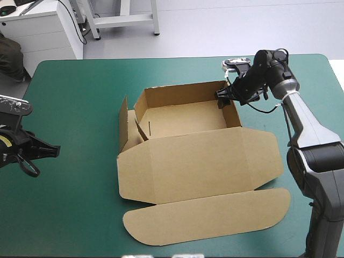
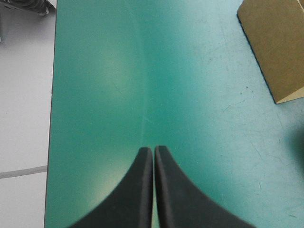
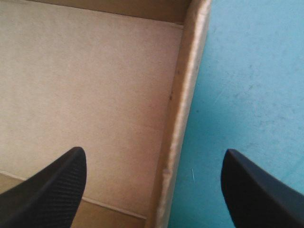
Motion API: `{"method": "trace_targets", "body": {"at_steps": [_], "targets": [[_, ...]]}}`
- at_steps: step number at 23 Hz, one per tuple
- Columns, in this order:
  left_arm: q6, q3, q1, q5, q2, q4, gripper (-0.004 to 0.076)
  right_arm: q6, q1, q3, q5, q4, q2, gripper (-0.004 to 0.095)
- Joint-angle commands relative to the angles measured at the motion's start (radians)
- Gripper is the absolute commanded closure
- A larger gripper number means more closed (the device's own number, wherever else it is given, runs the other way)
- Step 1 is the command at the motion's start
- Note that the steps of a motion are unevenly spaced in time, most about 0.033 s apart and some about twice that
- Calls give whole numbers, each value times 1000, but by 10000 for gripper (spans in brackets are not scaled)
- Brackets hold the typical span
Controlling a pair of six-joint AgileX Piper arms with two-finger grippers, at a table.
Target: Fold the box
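Note:
The robot's right gripper should next hold the box [image 1: 188, 145] steady for folding, so it should grab the box by its raised side [image 1: 232, 111].
The brown box [image 1: 188, 145] lies mid-table as an open tray with its back and side walls raised and its wide lid flat toward the near edge. My right gripper [image 1: 223, 98] is at the tray's far right corner, open, its fingers standing on either side of the right wall [image 3: 183, 118], one inside the tray and one outside. My left gripper [image 2: 154, 151] is shut with nothing in it, high over the teal-green cover near the table's left edge, well apart from the box; only a corner of board [image 2: 278, 47] shows ahead of it.
The tray's left side flap [image 1: 124, 121] stands loose and leaning outward. The lid's rounded tuck flap [image 1: 209, 215] reaches close to the table's near edge. Bare teal-green cover [image 1: 75, 107] lies left of the box.

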Motion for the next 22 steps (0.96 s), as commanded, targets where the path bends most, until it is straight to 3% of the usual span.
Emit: {"method": "trace_targets", "body": {"at_steps": [1, 4, 8, 9, 13, 22], "targets": [[-6, -24, 1, -57, -11, 6, 728, -34, -3, -28, -9, 15, -18, 189], [-4, -24, 1, -57, -11, 6, 728, -45, -3, -35, -28, 37, 13, 205], [-4, -24, 1, -53, -11, 6, 728, -45, -3, -37, -92, 37, 25, 375], [-4, -24, 1, -53, -11, 6, 728, -45, -3, -37, -95, 36, 25, 453], [-4, -24, 1, -53, -11, -14, 728, -88, -3, -37, -78, 40, 25, 917], [-4, -24, 1, -66, -11, -29, 729, -88, -20, -38, -13, 47, -1, 928]]}}
